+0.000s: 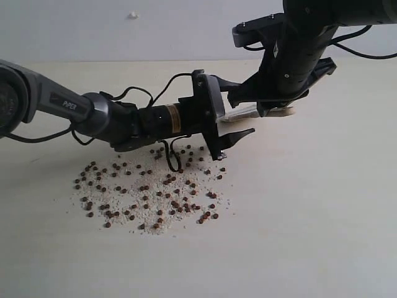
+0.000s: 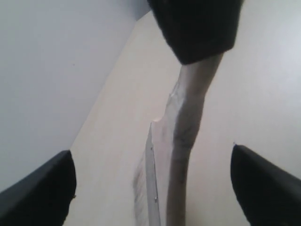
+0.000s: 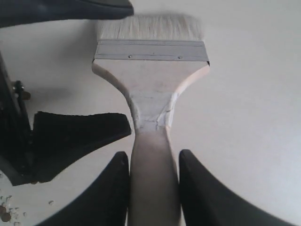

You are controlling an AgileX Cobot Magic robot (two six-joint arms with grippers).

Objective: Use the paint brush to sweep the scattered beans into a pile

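Note:
Next, my left gripper grabs the paint brush by its handle's broad base [image 1: 234, 116] [image 2: 166, 188]. Then it sweeps the scattered beans into a pile.
The beans [image 1: 149, 192] lie spread over a wide patch of the table, mixed with whitish crumbs; no pile shows. Above and to the right of them, the paint brush [image 1: 239, 113] hangs clear of the table. My right gripper [image 3: 153, 169] is shut on its pale wooden handle [image 3: 150, 80], with the silver ferrule and off-white bristles sticking out past the fingers. My left gripper [image 2: 153, 188] stands wide open around the brush head, one finger on each flat side and neither touching. In the left wrist view the brush [image 2: 181, 141] shows edge-on.
The pale table [image 1: 310, 236] stretches to the right and front of the bean patch. A light wall [image 1: 124, 31] bounds the back. A few beans [image 1: 186, 152] lie under the left arm's wrist and its dangling cable.

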